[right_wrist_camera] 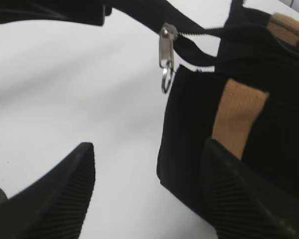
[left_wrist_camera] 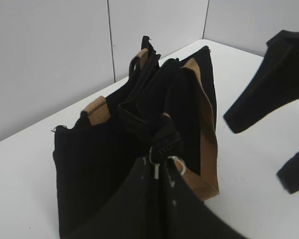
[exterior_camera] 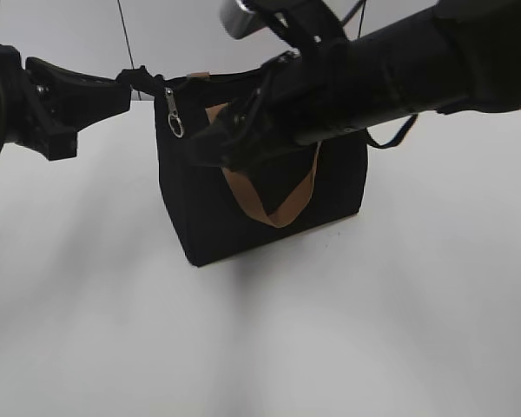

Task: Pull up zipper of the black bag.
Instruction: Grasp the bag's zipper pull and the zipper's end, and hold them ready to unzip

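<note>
Next, my right gripper grabs the silver pull by its round ring [right_wrist_camera: 167, 79] to pull up the bag's zipper [right_wrist_camera: 199, 32].
The black bag [exterior_camera: 243, 217] stands upright on the white table, with a tan handle [exterior_camera: 278, 213] hanging down its front. The zipper's silver pull [exterior_camera: 174, 115] with its round ring dangles at the bag's top left corner. My left gripper [exterior_camera: 132, 82] is shut on the zipper's black end just left of the pull, which also shows in the left wrist view [left_wrist_camera: 159, 167]. My right gripper [exterior_camera: 210, 148] is open in front of the bag's upper left face. In the right wrist view its fingers [right_wrist_camera: 148, 147] straddle the bag's corner [right_wrist_camera: 194, 119], below the pull [right_wrist_camera: 165, 50] and not touching it.
The white table [exterior_camera: 373, 330] stretches in front of and beside the bag. Grey wall panels [left_wrist_camera: 50, 50] stand behind the table's far edge. The right arm [exterior_camera: 399, 61] crosses over the bag's top from the upper right.
</note>
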You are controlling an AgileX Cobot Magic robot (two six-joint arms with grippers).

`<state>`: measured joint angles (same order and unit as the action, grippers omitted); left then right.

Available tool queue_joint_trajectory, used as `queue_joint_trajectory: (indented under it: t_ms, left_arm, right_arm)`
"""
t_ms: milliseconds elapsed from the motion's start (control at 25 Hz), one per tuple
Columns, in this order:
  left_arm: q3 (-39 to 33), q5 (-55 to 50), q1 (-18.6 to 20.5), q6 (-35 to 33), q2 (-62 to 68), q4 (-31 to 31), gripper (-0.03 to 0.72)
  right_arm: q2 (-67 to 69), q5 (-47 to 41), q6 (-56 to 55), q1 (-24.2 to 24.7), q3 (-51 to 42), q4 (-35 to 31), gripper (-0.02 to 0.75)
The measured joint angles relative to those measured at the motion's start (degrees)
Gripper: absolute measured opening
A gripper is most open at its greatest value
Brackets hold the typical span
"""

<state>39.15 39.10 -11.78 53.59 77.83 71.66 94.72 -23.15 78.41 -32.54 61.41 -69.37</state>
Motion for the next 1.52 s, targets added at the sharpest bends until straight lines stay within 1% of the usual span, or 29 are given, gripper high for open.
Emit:
queue_joint_trajectory:
  t_ms: [240,560,640,760,880,960,1120,1520]
  left_arm:
    - [0.0,-0.06,0.0,0.0,0.0,0.0,0.006]
    - [0.0,-0.24,0.0,0.0,0.0,0.0,0.005]
    - [0.0,-0.24,0.0,0.0,0.0,0.0,0.005]
    - [0.0,-0.35,0.0,0.0,0.0,0.0,0.003]
    - [0.0,-0.34,0.0,0.0,0.0,0.0,0.003]
    - [0.0,-0.41,0.0,0.0,0.0,0.0,0.003]
    - [0.0,-0.41,0.0,0.0,0.0,0.0,0.003]
    - [0.0,-0.41,0.0,0.0,0.0,0.0,0.003]
  right_arm:
    - [7.38,2.12,0.6,-2.94,7.36,-0.18,0.503]
    - [11.08,4.41,-0.43,-3.06,11.21,-0.43,0.498]
    - [11.29,4.41,-1.23,-3.06,11.38,-0.49,0.465]
    - [11.43,4.41,-1.88,-3.06,11.38,-0.49,0.37]
    - [11.47,4.51,-2.04,-3.06,11.38,-0.49,0.258]
    - [11.47,4.59,-2.1,-3.06,11.38,-0.49,0.22]
    - [11.47,4.59,-2.98,-3.06,11.38,-0.49,0.198]
    - [11.47,3.95,-7.01,-3.06,11.38,-0.6,0.197]
